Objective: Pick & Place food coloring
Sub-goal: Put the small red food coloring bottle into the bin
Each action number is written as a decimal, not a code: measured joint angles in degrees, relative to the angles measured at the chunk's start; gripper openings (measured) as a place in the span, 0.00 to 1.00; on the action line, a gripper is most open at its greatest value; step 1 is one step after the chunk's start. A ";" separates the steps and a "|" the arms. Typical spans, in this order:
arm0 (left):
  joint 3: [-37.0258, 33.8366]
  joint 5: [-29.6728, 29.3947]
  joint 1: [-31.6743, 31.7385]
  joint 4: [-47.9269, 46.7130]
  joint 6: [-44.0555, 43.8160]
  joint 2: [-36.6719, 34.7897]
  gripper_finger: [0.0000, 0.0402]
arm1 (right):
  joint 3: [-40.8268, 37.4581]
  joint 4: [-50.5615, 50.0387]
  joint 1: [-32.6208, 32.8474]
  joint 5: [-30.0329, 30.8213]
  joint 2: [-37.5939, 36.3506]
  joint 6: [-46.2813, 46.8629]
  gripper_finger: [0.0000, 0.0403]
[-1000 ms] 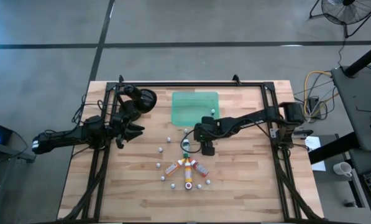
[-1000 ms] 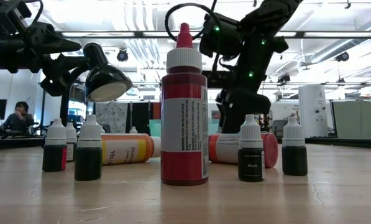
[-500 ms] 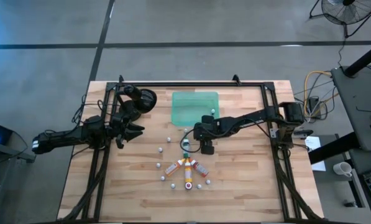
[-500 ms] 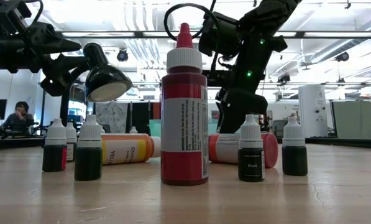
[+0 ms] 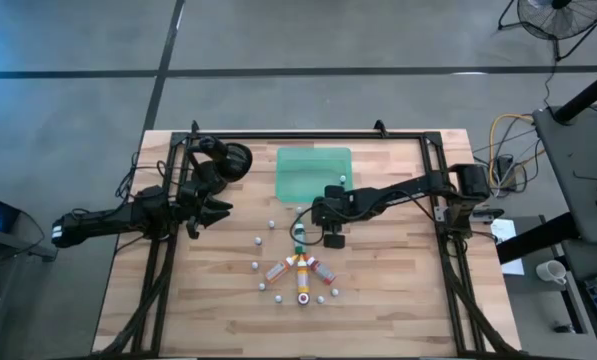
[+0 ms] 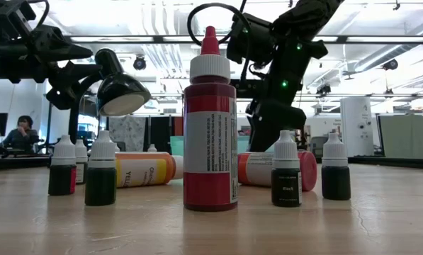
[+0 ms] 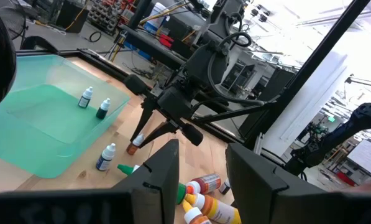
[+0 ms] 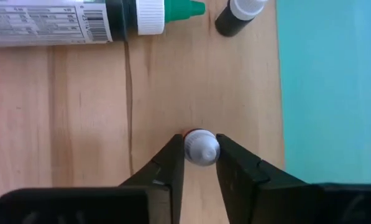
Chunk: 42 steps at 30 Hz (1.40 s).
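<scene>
My right gripper should keep holding the small bottle and move it about 18 cm across, over the green tray, before letting go: my fingers pinch the bottle's cap over wood outside the tray's rim.
The food coloring is a cluster of bottles near the table's middle: bigger orange and red ones, a green-tipped one lying on its side, and small white-capped ones standing around them. My right gripper points steeply down just near of the green tray and is shut on one small bottle. Two small bottles stand in the tray. My left gripper waits level at the table's left, open and holding nothing. My right gripper pinches the white cap of a small bottle between its two fingertips. The fingers come from above, slanting down. The bottle stands upright under them; whether its base rests on the wood I cannot tell.
A small dark bottle stands just beyond the held one, next to the tray's edge. A black lamp head sits by the left arm. Black frame rails run round the table. A person sits far behind.
</scene>
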 joint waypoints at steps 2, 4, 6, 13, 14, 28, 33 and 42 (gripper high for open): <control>-0.02 0.02 0.00 0.00 0.00 0.00 0.26 | 0.72 -1.20 0.00 -0.03 -0.82 1.34 0.16; -0.01 0.02 0.00 0.00 -0.01 0.00 0.26 | 2.41 -2.43 0.00 0.16 -1.93 1.59 0.15; -0.02 0.00 -0.02 0.00 0.00 0.00 0.26 | 4.33 -4.77 0.00 0.54 -3.16 1.51 0.15; -0.01 0.01 -0.04 0.00 -0.01 0.00 0.26 | 13.07 -9.77 -0.92 10.29 -5.87 1.71 0.15; -0.01 0.02 -0.04 0.00 -0.01 0.00 0.26 | 14.24 -10.79 -1.69 13.13 -5.87 2.57 0.15; 0.00 0.02 -0.02 0.00 -0.02 0.00 0.26 | 18.48 -21.01 -23.76 -2.32 -0.97 12.85 0.15; -0.01 0.01 0.02 0.00 -0.01 0.00 0.26 | 18.22 -20.88 -25.87 -2.69 2.52 7.77 0.15; -0.01 0.02 0.00 0.00 -0.02 0.00 0.26 | 18.28 -20.76 -25.90 -2.59 9.06 4.14 0.15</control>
